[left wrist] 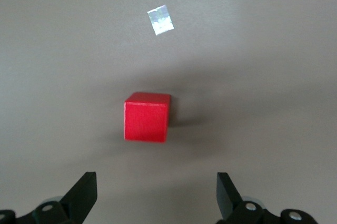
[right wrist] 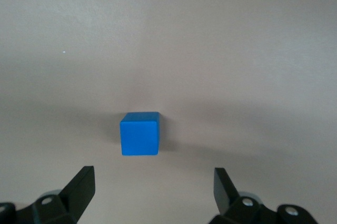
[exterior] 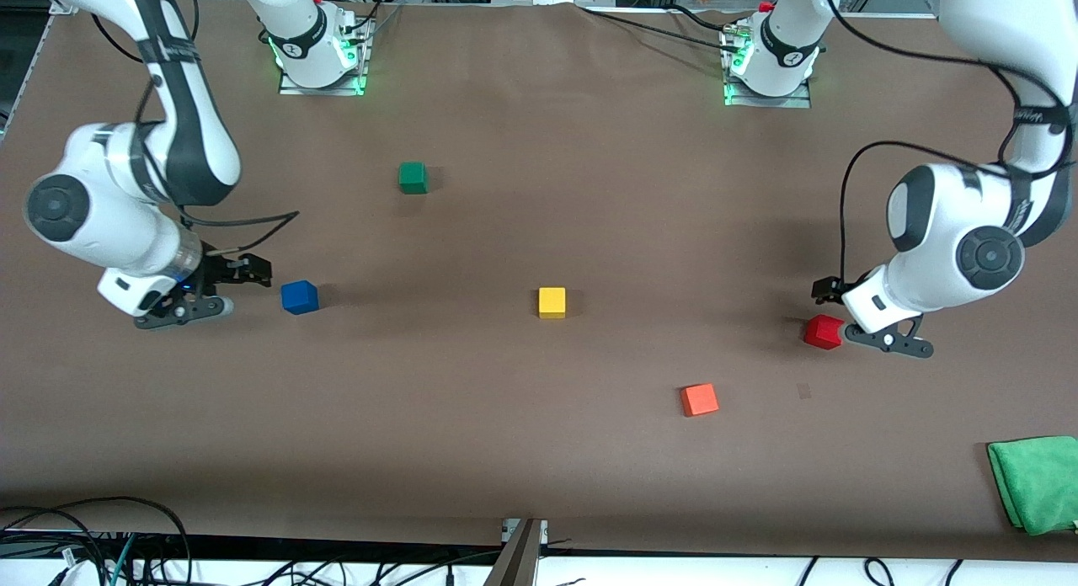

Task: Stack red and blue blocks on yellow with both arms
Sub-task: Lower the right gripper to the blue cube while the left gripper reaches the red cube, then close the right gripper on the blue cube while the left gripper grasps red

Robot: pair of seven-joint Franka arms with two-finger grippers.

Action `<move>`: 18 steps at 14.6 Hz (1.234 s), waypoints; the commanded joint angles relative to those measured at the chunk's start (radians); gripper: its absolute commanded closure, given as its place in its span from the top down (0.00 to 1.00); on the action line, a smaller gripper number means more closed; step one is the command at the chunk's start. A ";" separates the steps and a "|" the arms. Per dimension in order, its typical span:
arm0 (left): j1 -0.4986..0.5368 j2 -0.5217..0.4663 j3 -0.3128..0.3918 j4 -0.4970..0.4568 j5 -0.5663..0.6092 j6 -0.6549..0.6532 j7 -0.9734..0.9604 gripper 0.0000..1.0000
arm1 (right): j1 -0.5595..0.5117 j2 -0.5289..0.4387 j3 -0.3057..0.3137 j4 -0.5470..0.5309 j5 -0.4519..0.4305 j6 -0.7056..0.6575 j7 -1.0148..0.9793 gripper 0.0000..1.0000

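Note:
Next, my right gripper grabs the blue cube (exterior: 299,297) by its opposite sides to stack it on the yellow cube (exterior: 552,302).
The red cube (exterior: 823,332) sits on the brown table toward the left arm's end. My left gripper (exterior: 832,311) is open and empty just beside it. In the left wrist view the red cube (left wrist: 146,119) lies just ahead of the gripper (left wrist: 157,192), not between the fingers. The blue cube (exterior: 299,297) sits toward the right arm's end. My right gripper (exterior: 246,289) is open and empty beside it. In the right wrist view the blue cube (right wrist: 139,133) lies just ahead of the gripper (right wrist: 154,190). The yellow cube (exterior: 552,302) stands alone mid-table.
An orange cube (exterior: 699,399) lies nearer the front camera, between the yellow and red cubes. A green cube (exterior: 413,178) sits nearer the arms' bases. A folded green cloth (exterior: 1036,482) lies at the table's corner near the left arm. A small shiny patch (left wrist: 160,20) marks the tabletop.

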 commanded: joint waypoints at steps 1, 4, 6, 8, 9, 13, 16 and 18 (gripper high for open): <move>0.051 0.047 -0.005 0.008 0.006 0.067 0.090 1.00 | 0.000 -0.005 0.022 -0.094 0.004 0.125 -0.002 1.00; 0.072 0.092 -0.005 0.013 0.004 0.139 0.108 1.00 | 0.000 0.004 0.033 -0.215 0.001 0.305 -0.022 1.00; 0.067 0.104 -0.005 0.013 0.004 0.161 0.090 1.00 | -0.001 0.012 0.034 -0.258 0.003 0.374 -0.076 1.00; 0.053 0.109 -0.009 0.008 0.004 0.174 0.035 1.00 | -0.003 0.019 0.034 -0.273 0.004 0.400 -0.085 1.00; 0.036 0.110 -0.009 0.008 0.004 0.176 -0.006 1.00 | -0.003 0.027 0.034 -0.276 0.004 0.411 -0.085 1.00; 0.004 0.130 -0.009 0.007 0.004 0.214 -0.062 1.00 | -0.003 0.070 0.036 -0.275 0.006 0.469 -0.074 1.00; 0.018 0.145 -0.009 0.010 0.016 0.250 -0.045 1.00 | -0.003 0.118 0.036 -0.273 0.006 0.548 -0.067 1.00; 0.021 0.153 -0.009 0.011 0.019 0.254 -0.042 1.00 | -0.004 0.128 0.036 -0.272 0.006 0.557 -0.065 0.98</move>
